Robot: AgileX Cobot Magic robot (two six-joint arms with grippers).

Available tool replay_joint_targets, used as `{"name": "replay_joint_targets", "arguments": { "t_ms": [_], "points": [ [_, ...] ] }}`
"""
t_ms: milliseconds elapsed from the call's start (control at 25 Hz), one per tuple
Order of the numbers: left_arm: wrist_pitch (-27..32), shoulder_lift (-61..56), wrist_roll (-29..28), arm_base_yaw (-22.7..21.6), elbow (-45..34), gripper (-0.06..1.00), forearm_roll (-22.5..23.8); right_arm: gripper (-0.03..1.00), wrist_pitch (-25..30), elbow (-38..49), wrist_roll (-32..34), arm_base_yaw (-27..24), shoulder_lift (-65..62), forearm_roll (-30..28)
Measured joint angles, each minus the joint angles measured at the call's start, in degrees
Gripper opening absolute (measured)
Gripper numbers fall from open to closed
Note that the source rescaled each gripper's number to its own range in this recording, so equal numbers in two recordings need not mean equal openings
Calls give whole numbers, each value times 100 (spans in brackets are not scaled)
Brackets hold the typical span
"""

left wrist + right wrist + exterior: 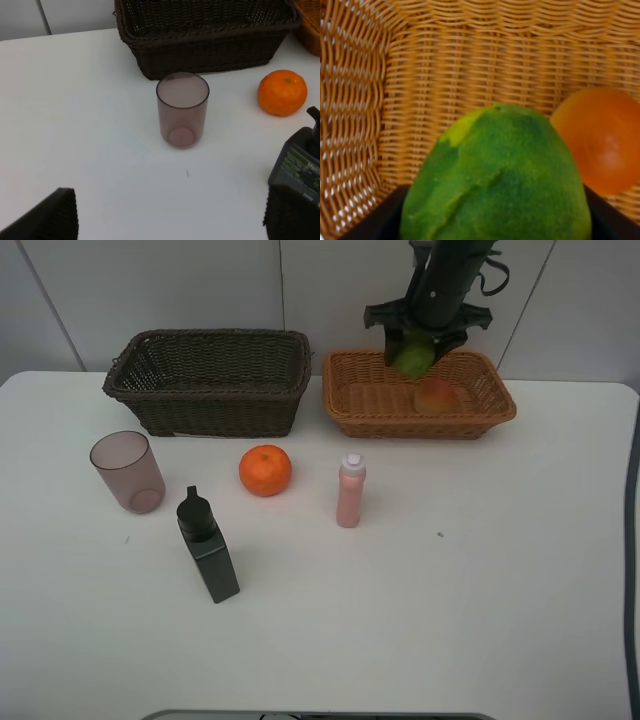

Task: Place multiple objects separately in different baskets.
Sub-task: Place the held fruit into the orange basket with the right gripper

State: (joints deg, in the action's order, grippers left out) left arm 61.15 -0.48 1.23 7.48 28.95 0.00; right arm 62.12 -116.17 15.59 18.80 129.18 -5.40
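My right gripper should lower the green fruit before opening, since it hangs above the light tan basket's bottom and would drop.
My right gripper (415,348) is shut on the green oval fruit (413,358), holding it just above the light orange-tan basket (352,400). The fruit (495,177) fills the right wrist view, with the red-yellow peach (602,140) lying on the basket floor beside it. The peach (435,395) rests inside that basket. On the table stand the pinkish cup (128,472), the black square bottle (208,545), the orange (265,470) and the slim pink bottle (350,490). My left gripper (170,220) is open over the table, near the cup (182,110). The dark brown basket (210,380) holds nothing visible.
The white table (450,590) runs wide toward the front and right. A tiled wall rises right behind both baskets. In the left wrist view the orange (282,92) and black bottle (300,165) lie to one side of the cup.
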Motion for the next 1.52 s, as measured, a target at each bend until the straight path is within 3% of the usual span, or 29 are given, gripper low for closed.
{"name": "replay_joint_targets", "arguments": {
  "t_ms": [520, 800, 880, 1000, 1080, 1240, 1520],
  "points": [
    [0, 0, 0, 0, 0, 96, 0, 43, -877, -57, -4, 139, 690, 7],
    [0, 0, 0, 0, 0, 96, 0, 43, -1043, -57, 1, 185, 752, -4],
    [0, 0, 0, 0, 0, 96, 0, 51, -1079, -57, 1, 201, 752, -4],
    [0, 0, 0, 0, 0, 96, 0, 79, -1092, -57, 1, 214, 752, -4],
    [0, 0, 0, 0, 0, 96, 0, 93, -1092, -57, 1, 214, 752, -4],
    [0, 0, 0, 0, 0, 96, 0, 99, -1092, -57, 1, 214, 752, -4],
    [0, 0, 0, 0, 0, 96, 0, 100, -846, -57, 19, 227, 391, 2]
  ]
}}
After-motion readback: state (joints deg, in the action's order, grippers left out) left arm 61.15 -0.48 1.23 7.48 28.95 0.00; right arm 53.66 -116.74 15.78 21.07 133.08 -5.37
